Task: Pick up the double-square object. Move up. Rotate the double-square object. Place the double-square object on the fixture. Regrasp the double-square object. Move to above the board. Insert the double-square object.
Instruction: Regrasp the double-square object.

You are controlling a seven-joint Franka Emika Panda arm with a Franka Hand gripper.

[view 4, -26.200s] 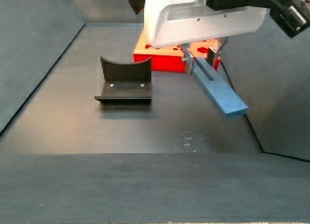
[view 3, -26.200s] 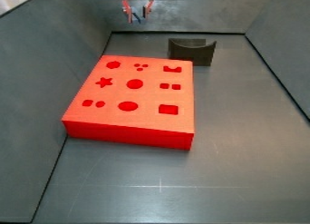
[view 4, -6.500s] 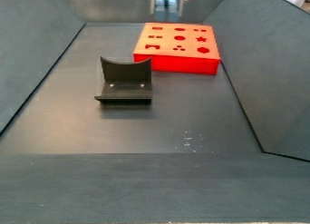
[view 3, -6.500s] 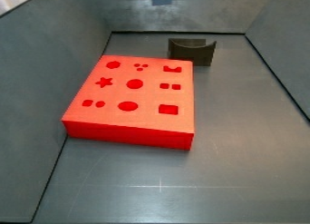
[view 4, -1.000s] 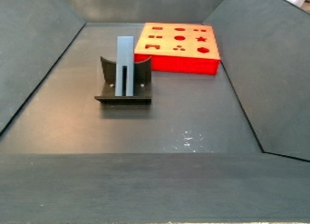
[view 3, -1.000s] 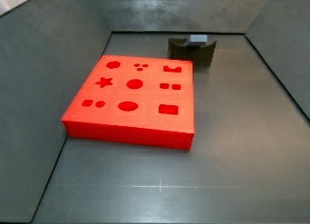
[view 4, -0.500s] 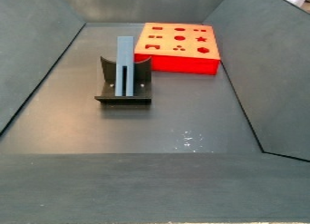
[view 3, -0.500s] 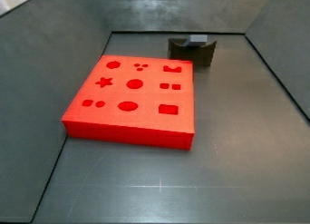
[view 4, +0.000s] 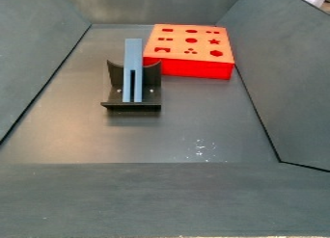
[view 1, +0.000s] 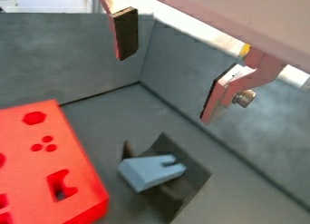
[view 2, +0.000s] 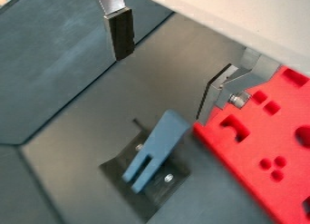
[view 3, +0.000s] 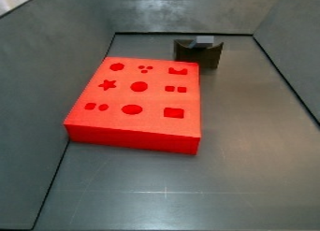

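My gripper grabs the exposed end of the double-square object above the fixture next, to insert the double-square object into the board (view 3: 138, 95).
The grey-blue double-square object (view 4: 134, 70) stands upright in the dark fixture (view 4: 131, 97); only its top (view 3: 201, 39) shows above the fixture (view 3: 197, 51) in a side view. Both wrist views show it below: the object (view 1: 150, 170) (view 2: 158, 149) in the fixture (view 1: 183, 193) (view 2: 137, 184). My gripper (view 1: 171, 72) (view 2: 168, 73) is open and empty, high above the object, out of both side views. The red board (view 3: 138, 95) (view 4: 191, 49) lies flat beside the fixture, also in both wrist views (view 1: 43, 173) (view 2: 260, 146).
Grey walls enclose the dark floor (view 4: 168, 136) on all sides; the fixture stands near a back wall (view 3: 188, 10).
Over the last second nothing has moved. Earlier the gripper held the object above the floor; now the object stands in the fixture and the gripper is clear of it.
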